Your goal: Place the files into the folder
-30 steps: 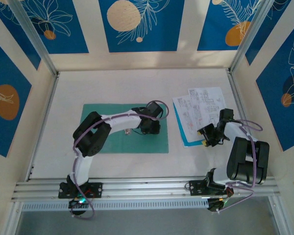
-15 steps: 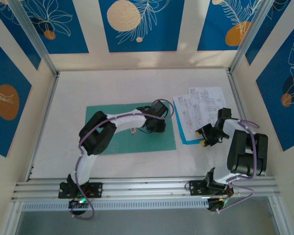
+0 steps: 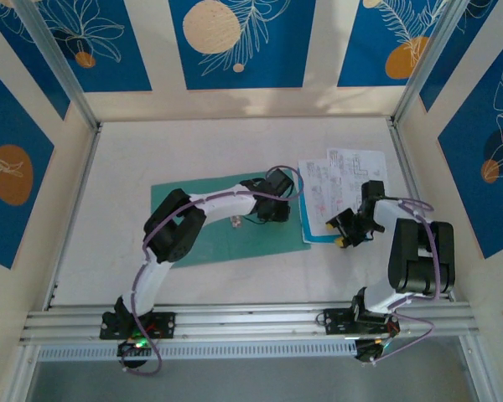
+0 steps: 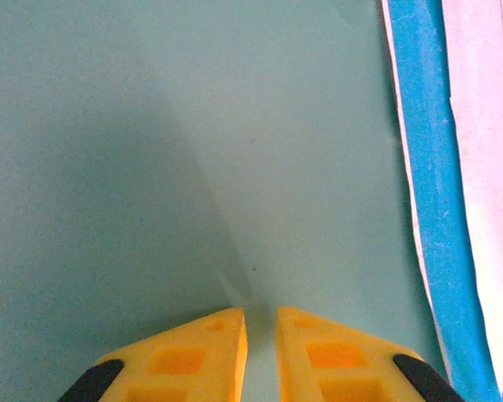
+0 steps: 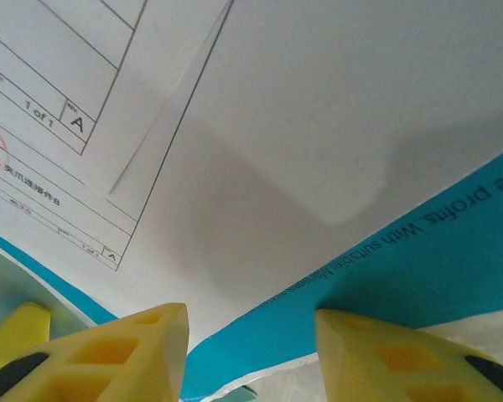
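Note:
The files' light-blue edge faces the folder. My right gripper should grab the files there next, toward their near corner, so that they can go in edge-first.
The teal-green folder (image 3: 197, 226) lies flat mid-table, closed, its right edge touching the files. My left gripper (image 3: 277, 207) sits on the folder's right part; in the left wrist view its yellow fingertips (image 4: 222, 331) rest on the folder (image 4: 193, 151) with only a narrow slit between them, shut. The files are white printed sheets (image 3: 345, 172) over a light-blue sheet (image 3: 318, 235). My right gripper (image 3: 345, 228) stands open low over their near corner, its jaws partly apart above the white sheet (image 5: 277, 126) and the blue sheet (image 5: 419, 251), holding nothing.
The metal frame post and the right wall (image 3: 407, 159) stand close beside the files. A rail (image 3: 251, 322) runs along the table's near edge. Bare white tabletop (image 3: 117, 167) lies left of and behind the folder.
The folder has slid right under my left gripper until it meets the files. My right gripper has moved slightly left and farther onto the files' near corner.

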